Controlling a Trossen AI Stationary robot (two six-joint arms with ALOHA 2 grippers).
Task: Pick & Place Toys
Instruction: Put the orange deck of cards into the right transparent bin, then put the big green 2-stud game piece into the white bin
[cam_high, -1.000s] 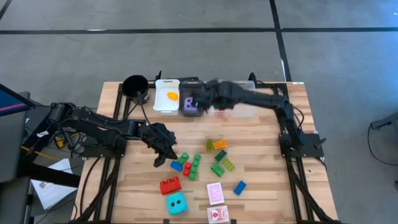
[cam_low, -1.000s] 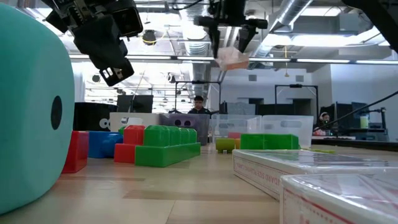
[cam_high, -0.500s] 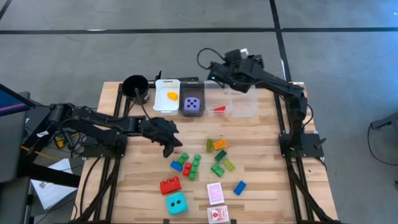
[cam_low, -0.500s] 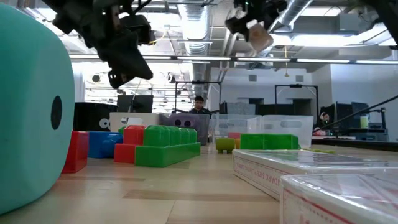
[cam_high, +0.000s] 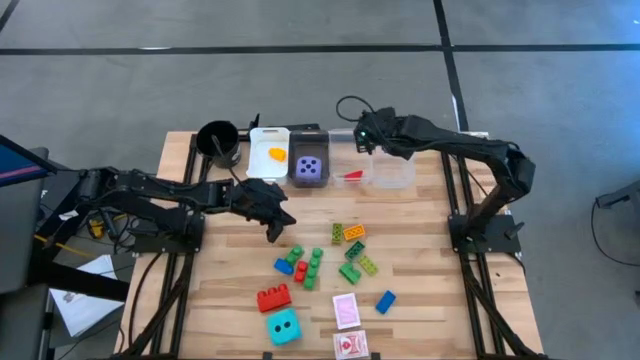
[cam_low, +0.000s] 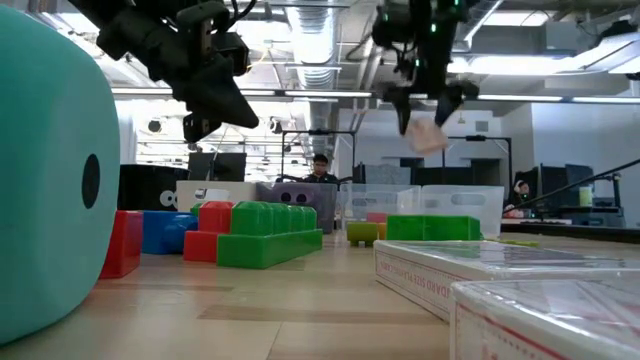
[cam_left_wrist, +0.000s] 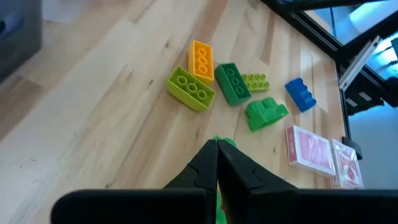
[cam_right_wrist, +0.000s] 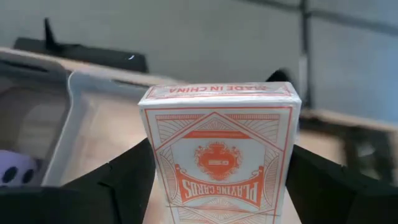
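Observation:
The tilted card box is above the clear bin's rim, so my right gripper should hold it and lower it about 8 cm first, then let go.
My right gripper (cam_high: 365, 133) hangs over the far row of bins, shut on a red-white card box (cam_right_wrist: 217, 155) that shows below its fingers in the low view (cam_low: 428, 135). My left gripper (cam_high: 275, 225) is shut and holds nothing, above the table's left middle; in its wrist view the fingertips (cam_left_wrist: 216, 155) are pressed together. Loose bricks lie flat on the wood: orange (cam_left_wrist: 201, 59), lime (cam_left_wrist: 189, 90), green (cam_left_wrist: 233, 83), blue (cam_left_wrist: 300, 94) and red (cam_high: 273, 297). A cyan die (cam_high: 283, 324) and two card boxes (cam_high: 347, 310) rest near the front edge. A purple die (cam_high: 311, 165) sits in a dark bin. My right gripper pinches the card box between its two fingers (cam_right_wrist: 118, 180), one on each narrow long side (cam_right_wrist: 152, 186), at the end nearer the wrist. The fingers slant down. The box is lifted clear above the bins, its free end (cam_right_wrist: 217, 90) sticking out past the fingertips, tilted.
Along the far edge stand a black round cup (cam_high: 217, 140), a white bin (cam_high: 268, 153) with an orange piece, the dark bin (cam_high: 310, 150), and two clear bins (cam_high: 392, 172), one holding a red piece (cam_high: 349, 174). Bare wood lies between the bins and the bricks.
My right gripper, carrying the card box, has swung from over the dark bin toward the far edge and the table's right, then come down over the clear bins. My left gripper has drifted a little toward the far edge and rolled, still shut.

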